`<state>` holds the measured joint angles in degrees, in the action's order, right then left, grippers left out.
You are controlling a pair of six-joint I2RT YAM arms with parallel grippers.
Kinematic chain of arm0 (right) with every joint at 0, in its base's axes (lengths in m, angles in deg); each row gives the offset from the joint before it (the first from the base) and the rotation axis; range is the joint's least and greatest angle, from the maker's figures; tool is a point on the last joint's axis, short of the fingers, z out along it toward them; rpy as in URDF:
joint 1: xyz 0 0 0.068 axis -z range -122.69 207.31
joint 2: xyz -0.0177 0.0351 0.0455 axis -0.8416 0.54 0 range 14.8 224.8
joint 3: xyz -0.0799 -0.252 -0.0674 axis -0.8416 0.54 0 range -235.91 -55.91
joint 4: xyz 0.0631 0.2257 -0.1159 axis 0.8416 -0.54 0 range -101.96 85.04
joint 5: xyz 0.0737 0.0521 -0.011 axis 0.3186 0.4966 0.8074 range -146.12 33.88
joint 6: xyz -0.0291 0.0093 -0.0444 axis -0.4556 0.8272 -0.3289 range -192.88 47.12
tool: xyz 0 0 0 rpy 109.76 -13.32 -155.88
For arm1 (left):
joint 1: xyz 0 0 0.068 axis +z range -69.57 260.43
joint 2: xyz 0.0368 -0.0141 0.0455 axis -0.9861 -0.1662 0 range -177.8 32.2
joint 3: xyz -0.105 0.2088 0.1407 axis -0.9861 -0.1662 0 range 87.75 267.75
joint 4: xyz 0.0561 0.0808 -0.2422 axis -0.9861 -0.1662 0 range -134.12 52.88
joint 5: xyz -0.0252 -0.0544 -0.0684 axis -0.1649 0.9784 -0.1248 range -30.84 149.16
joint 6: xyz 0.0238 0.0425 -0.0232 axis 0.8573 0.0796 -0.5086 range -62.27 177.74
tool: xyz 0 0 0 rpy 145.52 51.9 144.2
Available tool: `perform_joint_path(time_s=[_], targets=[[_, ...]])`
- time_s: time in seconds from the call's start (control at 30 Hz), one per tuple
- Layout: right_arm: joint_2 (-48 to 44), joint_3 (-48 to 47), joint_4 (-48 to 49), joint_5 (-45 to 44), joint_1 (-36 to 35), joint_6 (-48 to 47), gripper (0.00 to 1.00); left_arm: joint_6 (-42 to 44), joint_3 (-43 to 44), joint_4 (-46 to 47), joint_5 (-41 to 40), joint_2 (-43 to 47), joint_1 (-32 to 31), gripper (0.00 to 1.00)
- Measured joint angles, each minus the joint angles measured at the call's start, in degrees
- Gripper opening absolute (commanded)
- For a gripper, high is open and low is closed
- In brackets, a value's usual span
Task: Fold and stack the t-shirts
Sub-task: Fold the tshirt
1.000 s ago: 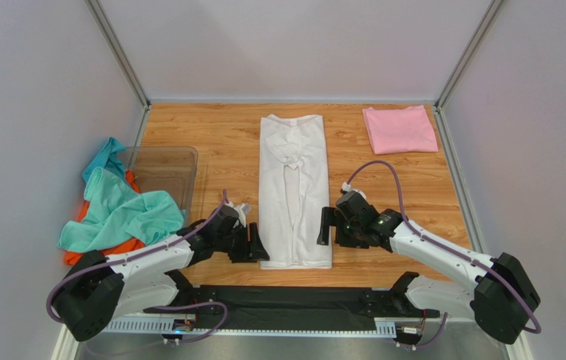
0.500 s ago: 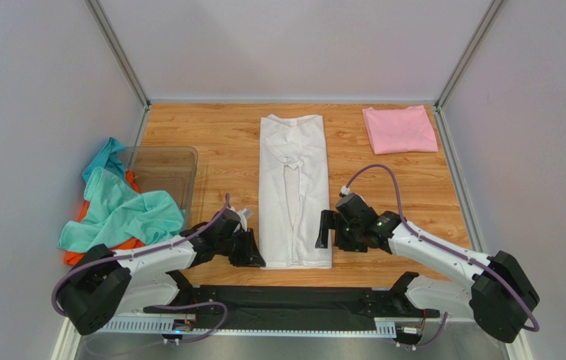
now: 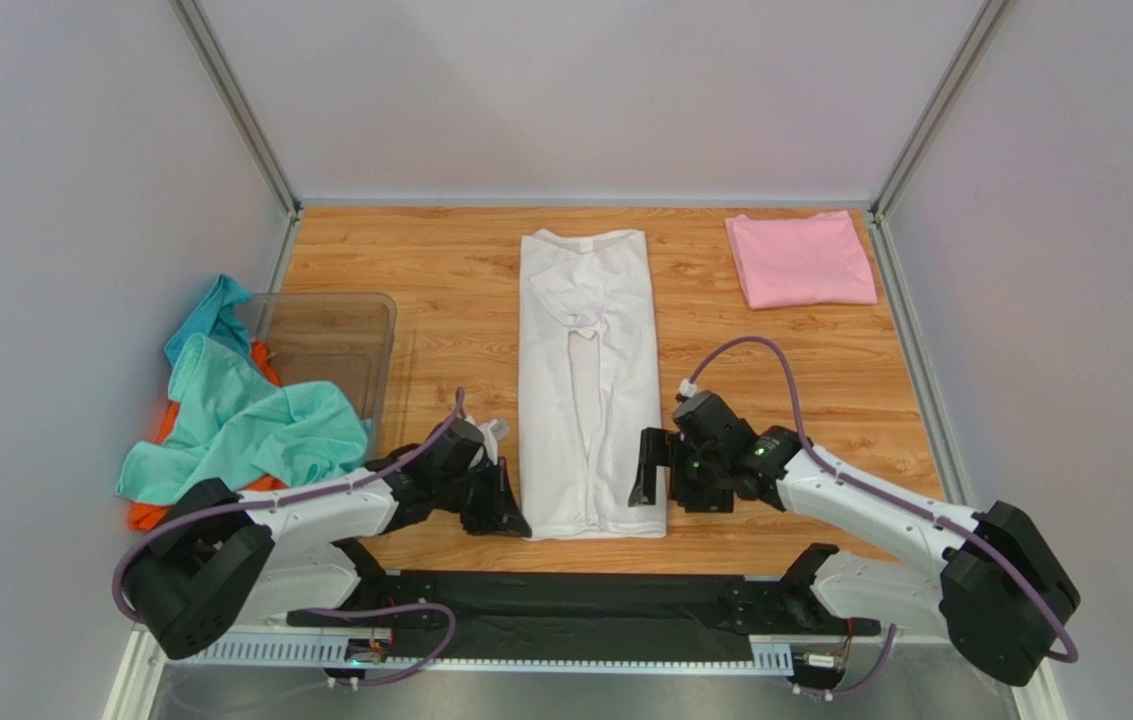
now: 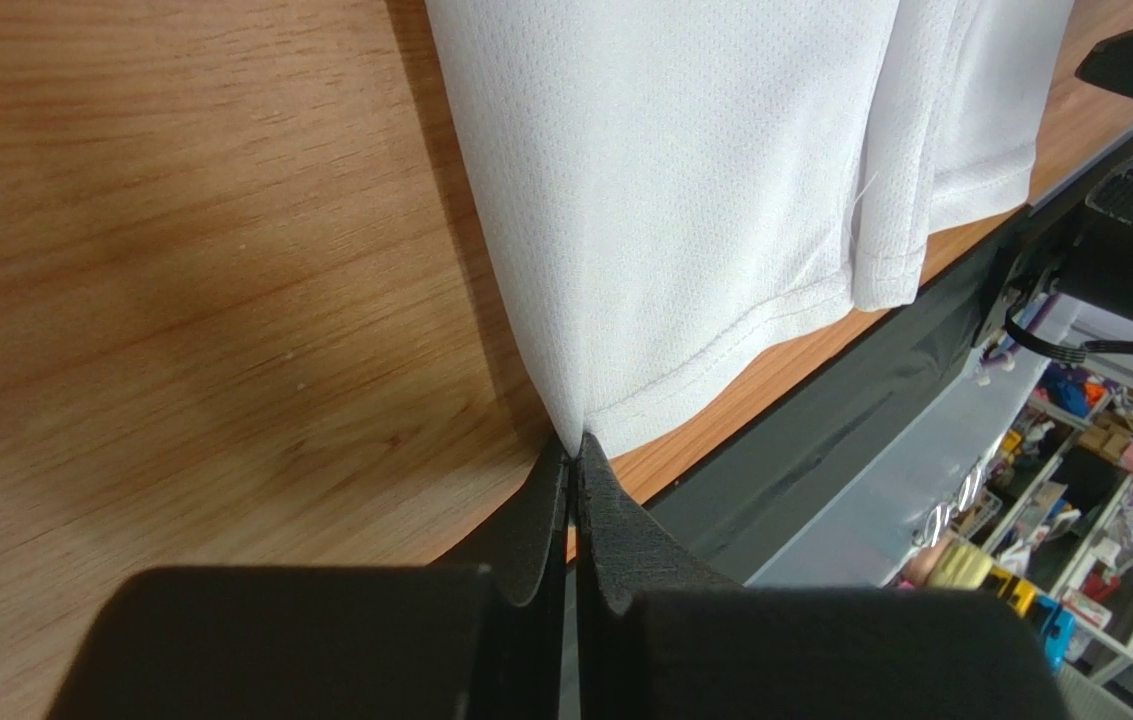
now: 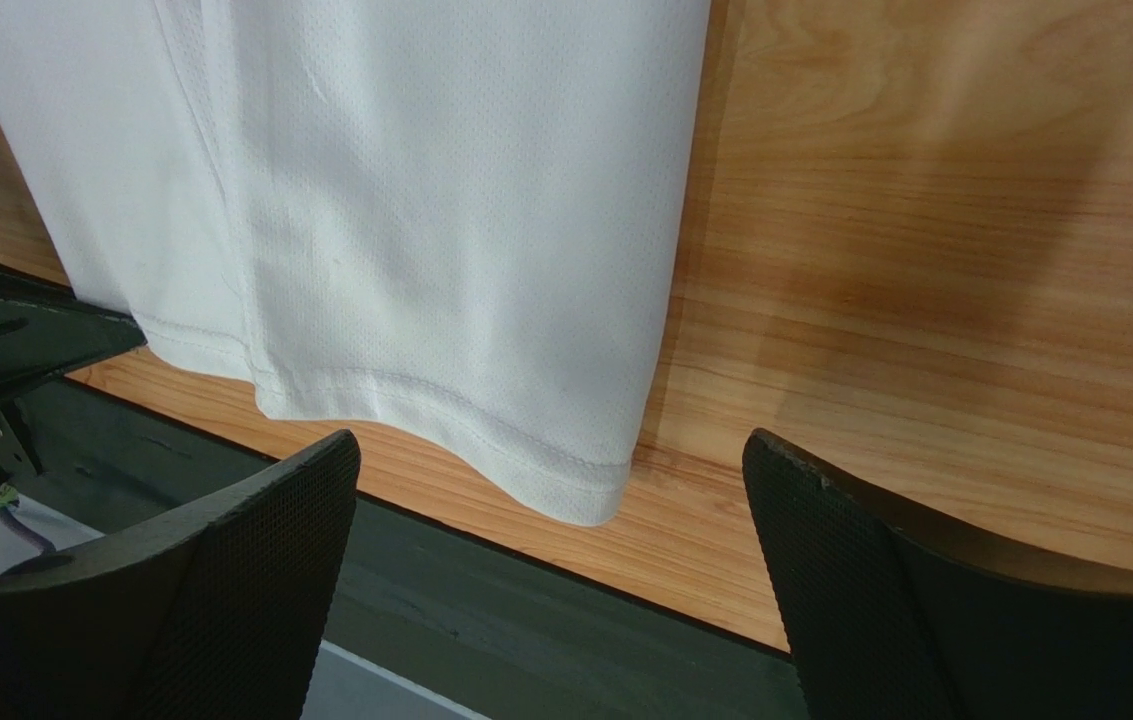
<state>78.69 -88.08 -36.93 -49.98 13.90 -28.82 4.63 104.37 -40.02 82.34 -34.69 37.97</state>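
Observation:
The t-shirt's hem is below my right gripper's fingers. My right gripper needs to go down first, then close on the corner of the hem.
A white t-shirt (image 3: 587,375) lies in a long folded strip down the middle of the wooden table, collar at the far end. My left gripper (image 3: 509,518) is shut on its near-left hem corner; in the left wrist view the cloth (image 4: 677,195) peaks up into the pinched jaws (image 4: 575,450). At the near-right hem corner (image 5: 587,495) my right gripper (image 3: 653,477) stands open, fingers wide apart on either side of the corner (image 5: 550,443), holding nothing. Far right on the table, a pale pink t-shirt (image 3: 801,258) lies folded. Crumpled teal (image 3: 242,420) and orange (image 3: 152,510) t-shirts are heaped at the left.
A clear plastic bin (image 3: 332,338) stands at the left, partly under the teal heap. The table's near edge and a black rail (image 3: 587,600) run just in front of both grippers. Grey walls close in the table on three sides.
My left gripper has closed on the white t-shirt's near-left hem corner. The right gripper has shifted slightly nearer and leftward toward the right hem corner, still open.

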Motion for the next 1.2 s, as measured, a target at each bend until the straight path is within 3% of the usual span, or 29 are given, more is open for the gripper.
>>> perform_joint_path(time_s=[0.23, 0.33, 0.43, 0.5, 0.53, 0.7, 0.87, 1.2], targets=[[-3.4, 3.8, -1.5, 3.6, 0.0, 0.1, 0.9, 0.0, -0.2, -2.6, -1.5, 2.5, -0.2, 0.0], [-3.0, 5.3, -0.3, 5.1, 0.0, 0.3, 0.81, 0.0, -0.5, -2.4, -1.6, 2.8, -0.2, 0.0], [-1.4, 5.4, 1.7, 6.2, -0.1, 1.1, 0.62, 0.0, -0.5, -2.4, -1.6, 2.8, -0.2, 0.0], [0.0, 5.5, 3.0, 6.7, -0.3, 1.6, 0.55, -0.2, -0.7, -2.1, -1.6, 2.9, -0.2, 0.0], [0.4, 5.5, 3.3, 6.9, -0.3, 1.8, 0.44, -0.4, -0.9, -2.0, -1.6, 3.1, -0.2, 0.0], [2.3, 5.7, 3.6, 7.0, -0.4, 2.6, 0.32, -0.9, -1.8, -2.0, -1.9, 4.6, -0.2, 0.0], [3.0, 5.7, 2.7, 6.2, -0.4, 3.0, 0.03, -1.1, -2.4, -2.4, -2.6, 6.1, -0.2, 0.0], [1.7, 6.1, 0.9, 6.0, -1.4, 3.2, 0.0, -1.6, -3.8, -5.0, -3.7, 10.8, -1.3, 0.0]])
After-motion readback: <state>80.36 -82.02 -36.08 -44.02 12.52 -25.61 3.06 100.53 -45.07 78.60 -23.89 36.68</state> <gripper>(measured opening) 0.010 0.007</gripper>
